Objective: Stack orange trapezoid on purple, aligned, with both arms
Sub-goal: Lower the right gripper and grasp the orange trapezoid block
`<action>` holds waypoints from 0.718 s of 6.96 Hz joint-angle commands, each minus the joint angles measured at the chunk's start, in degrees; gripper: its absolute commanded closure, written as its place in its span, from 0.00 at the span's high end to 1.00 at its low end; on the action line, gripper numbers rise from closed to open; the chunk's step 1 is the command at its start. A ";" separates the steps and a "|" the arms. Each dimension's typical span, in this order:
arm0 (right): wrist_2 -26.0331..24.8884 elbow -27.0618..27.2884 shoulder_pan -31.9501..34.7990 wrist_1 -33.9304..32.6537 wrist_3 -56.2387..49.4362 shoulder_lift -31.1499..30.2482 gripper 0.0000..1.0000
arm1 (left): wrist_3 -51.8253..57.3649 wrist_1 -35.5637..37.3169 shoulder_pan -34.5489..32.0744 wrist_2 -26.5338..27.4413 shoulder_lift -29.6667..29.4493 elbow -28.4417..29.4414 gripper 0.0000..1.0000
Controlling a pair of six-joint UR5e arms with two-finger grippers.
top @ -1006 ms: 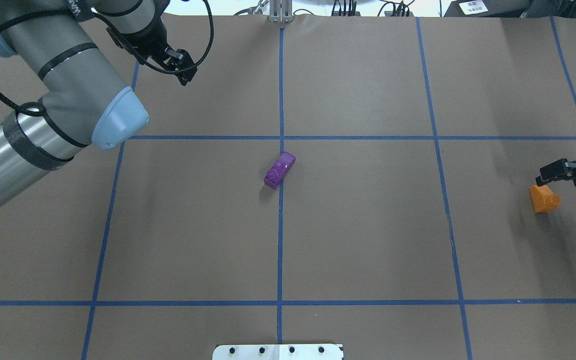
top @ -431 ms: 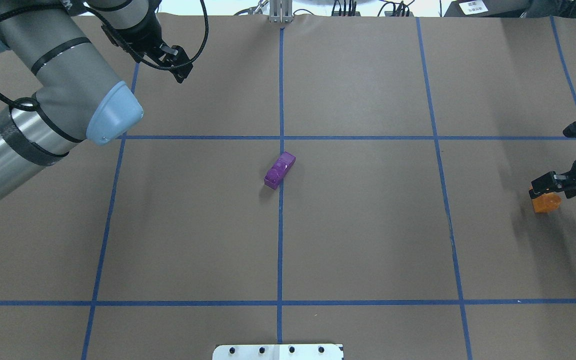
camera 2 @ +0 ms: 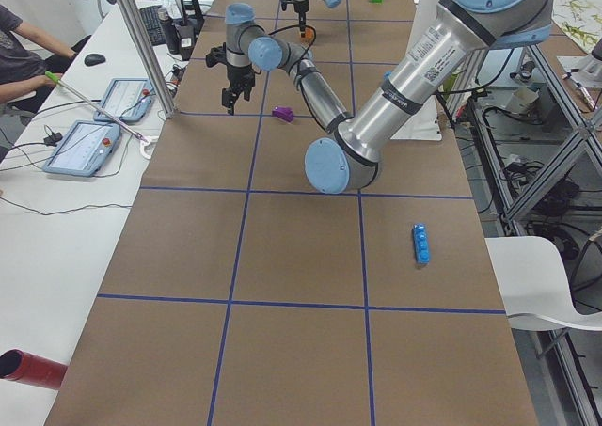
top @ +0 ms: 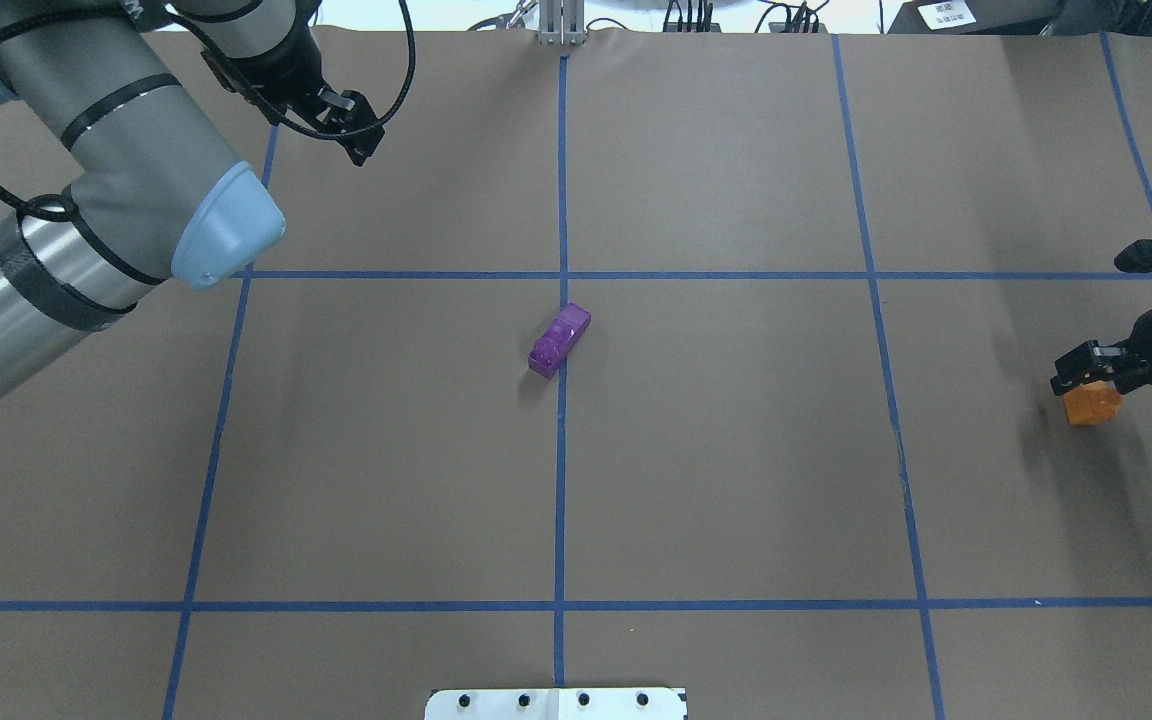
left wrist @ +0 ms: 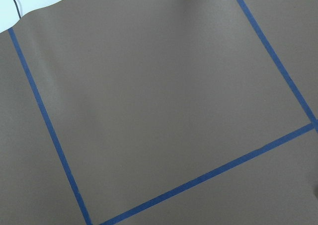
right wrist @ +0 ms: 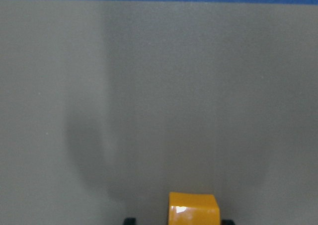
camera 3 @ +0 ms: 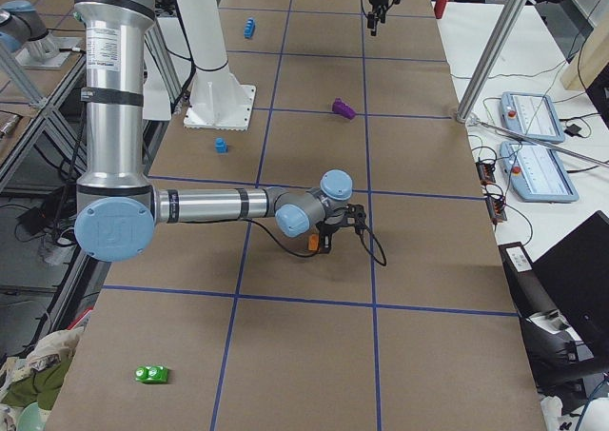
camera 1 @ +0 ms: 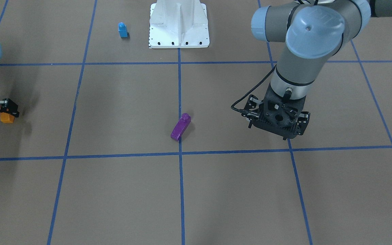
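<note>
My right gripper grabs the orange trapezoid's opposite sides next. Then it stacks the orange trapezoid aligned on the purple block (camera 1: 180, 126).
The orange trapezoid (top: 1093, 405) sits on the table at the far right, and it also shows in the front view (camera 1: 6, 117) and at the bottom of the right wrist view (right wrist: 194, 209). My right gripper (top: 1094, 380) is low over it, open, with a fingertip (right wrist: 129, 220) on each side of it. The purple block (top: 559, 341) lies at the table's centre, on the middle tape line, untouched. My left gripper (top: 356, 140) hangs open and empty over the far left of the table, well away from both blocks.
A small blue block (camera 1: 123, 30) stands beside the white robot base (camera 1: 179, 37). A long blue brick (camera 2: 422, 244) lies near the left end of the table. A green block (camera 3: 152, 374) lies near the right end. Operator pendants (camera 2: 85, 147) lie beyond the far edge.
My right gripper has moved inward and down until it straddles the orange trapezoid. My left arm has pulled back slightly to the left. Neither block has moved.
</note>
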 commanded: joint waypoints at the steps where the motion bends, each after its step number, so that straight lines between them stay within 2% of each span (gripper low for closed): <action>1: 0.18 -0.19 0.00 -0.27 -0.01 -0.40 0.32 | 0.11 0.03 0.02 -0.08 0.10 0.01 1.00; 2: 0.88 0.77 0.35 -0.28 0.08 -0.76 0.13 | 0.11 0.03 0.02 -0.08 0.10 -0.16 1.00; 3: 2.37 2.51 1.31 -1.23 0.08 -0.85 0.00 | 0.11 0.03 -0.07 -0.08 0.10 -0.25 1.00; 4: 4.82 4.36 3.41 -3.77 0.95 -0.33 0.00 | 0.11 0.12 -0.07 -0.08 0.54 -0.34 1.00; 5: 5.71 8.55 4.21 -7.97 6.53 0.46 0.00 | 0.20 0.03 -0.50 0.10 1.85 -0.78 1.00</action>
